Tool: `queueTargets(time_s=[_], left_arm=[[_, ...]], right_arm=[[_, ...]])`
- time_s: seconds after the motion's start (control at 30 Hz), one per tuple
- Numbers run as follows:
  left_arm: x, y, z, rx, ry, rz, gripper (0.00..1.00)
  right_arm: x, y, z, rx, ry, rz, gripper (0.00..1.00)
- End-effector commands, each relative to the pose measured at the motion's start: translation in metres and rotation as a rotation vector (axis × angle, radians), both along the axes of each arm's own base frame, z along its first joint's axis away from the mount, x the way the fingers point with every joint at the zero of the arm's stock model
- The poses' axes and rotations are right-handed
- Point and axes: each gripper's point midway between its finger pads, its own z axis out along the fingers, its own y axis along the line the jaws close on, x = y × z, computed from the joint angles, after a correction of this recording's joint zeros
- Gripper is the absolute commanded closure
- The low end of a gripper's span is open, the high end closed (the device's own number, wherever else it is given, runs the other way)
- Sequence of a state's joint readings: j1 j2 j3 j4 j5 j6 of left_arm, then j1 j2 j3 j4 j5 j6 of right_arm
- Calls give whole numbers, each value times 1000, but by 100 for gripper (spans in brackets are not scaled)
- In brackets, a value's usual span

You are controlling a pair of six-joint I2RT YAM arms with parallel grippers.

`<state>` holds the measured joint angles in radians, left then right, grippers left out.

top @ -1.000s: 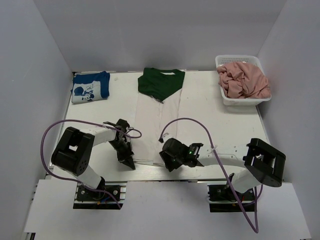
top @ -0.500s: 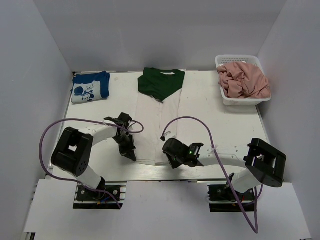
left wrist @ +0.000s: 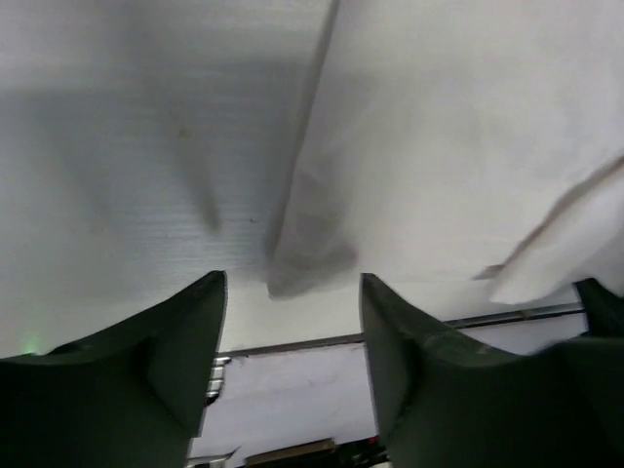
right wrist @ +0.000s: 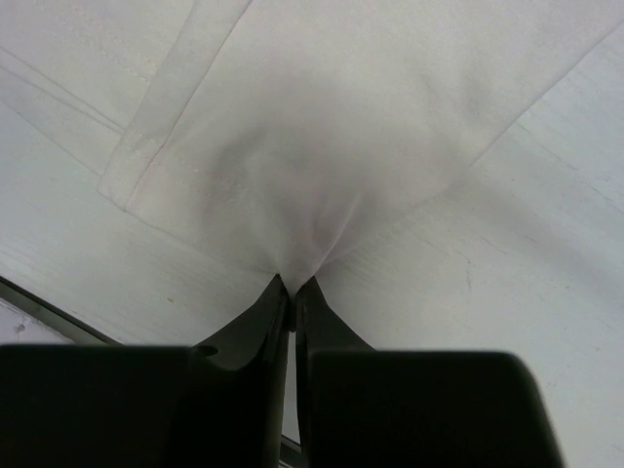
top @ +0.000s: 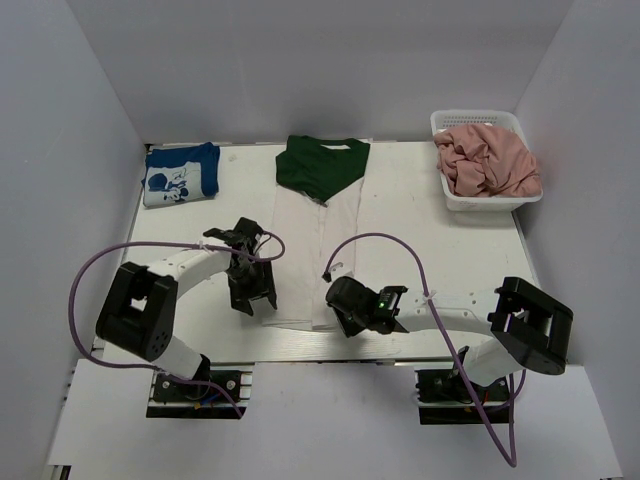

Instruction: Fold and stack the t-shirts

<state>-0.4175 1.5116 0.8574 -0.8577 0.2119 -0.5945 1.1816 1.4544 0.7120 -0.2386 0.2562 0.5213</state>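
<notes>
The white cloth [right wrist: 322, 127] gathers to a point between my right gripper's closed fingers. The near hem would come up if I lifted my right gripper now.
A long white and green t-shirt [top: 310, 250], folded lengthwise, lies in the middle of the table with its green part [top: 322, 165] at the far end. My left gripper [top: 255, 303] hovers open over the shirt's near left corner [left wrist: 307, 263], and nothing is between its fingers [left wrist: 185, 331]. On the other side, my right gripper [top: 338, 318] is shut on the near right hem, and the white cloth [right wrist: 322, 127] bunches up into its closed tips [right wrist: 292, 283]. A folded blue t-shirt [top: 181, 173] rests at the far left.
A white basket [top: 452, 200] at the far right holds crumpled pink garments [top: 487, 160]. The table's near metal edge [left wrist: 322, 341] runs just below the shirt's hem. White walls close in the table on three sides.
My left gripper has opened, let go of the shirt's near left corner and shifted away from the table's near edge. My right gripper has closed on the near right hem.
</notes>
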Motion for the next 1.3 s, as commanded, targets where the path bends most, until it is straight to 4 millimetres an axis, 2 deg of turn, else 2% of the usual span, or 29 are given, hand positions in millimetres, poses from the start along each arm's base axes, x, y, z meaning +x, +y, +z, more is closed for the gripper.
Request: queueTargets(time_s=[0.0,0.1,0.13,0.23,0.3,0.4,0.6,0.73,0.83,0.9,0.93,1.0,1.03,1.1,1.13,1.2,1.23,1.27], left_arm=[[2,-4,-12,-13,8,-13,36],[-7,-5,-22,-28,39,-15,51],[-10,-4,-24,-25,48,-15,69],[-15,-5,-21,-42,54,-16,100],[-20,-4,-21,-56,48,-18,100],[-14,-14,-9,-113,13,-24,100],[12,-33,18,-198,-81,-38,100],[35,-43,35,-227,-146,-35,100],[63,-53,50,-271,-196,-2,100],[81,-52,50,-234,-224,18,100],[95,-56,60,-238,-257,29,100],[114,-56,67,-226,-290,53,100],[130,-61,75,-227,-320,56,100],[150,-62,83,-225,-352,70,100],[163,-66,95,-232,-380,81,100],[183,-63,90,-218,-378,114,100],[197,-68,101,-234,-407,122,100],[205,-64,101,-228,-402,137,100]], right_arm=[[6,5,13,25,-24,-28,100],[7,4,12,23,-21,-40,100],[7,5,14,30,-18,-40,100],[6,5,13,29,-14,-42,100],[7,6,14,32,-14,-50,100],[10,8,19,46,-28,-63,100],[28,14,44,87,-91,-127,100],[54,15,58,121,-136,-211,100],[80,13,68,128,-168,-284,100],[102,13,78,142,-197,-343,100],[108,12,76,124,-205,-339,100],[132,14,91,146,-234,-380,100],[138,13,86,125,-235,-383,100],[162,17,106,162,-268,-408,100],[168,15,99,140,-266,-417,100],[192,15,112,154,-297,-439,100],[202,10,109,139,-299,-458,100],[208,11,113,136,-314,-451,100]])
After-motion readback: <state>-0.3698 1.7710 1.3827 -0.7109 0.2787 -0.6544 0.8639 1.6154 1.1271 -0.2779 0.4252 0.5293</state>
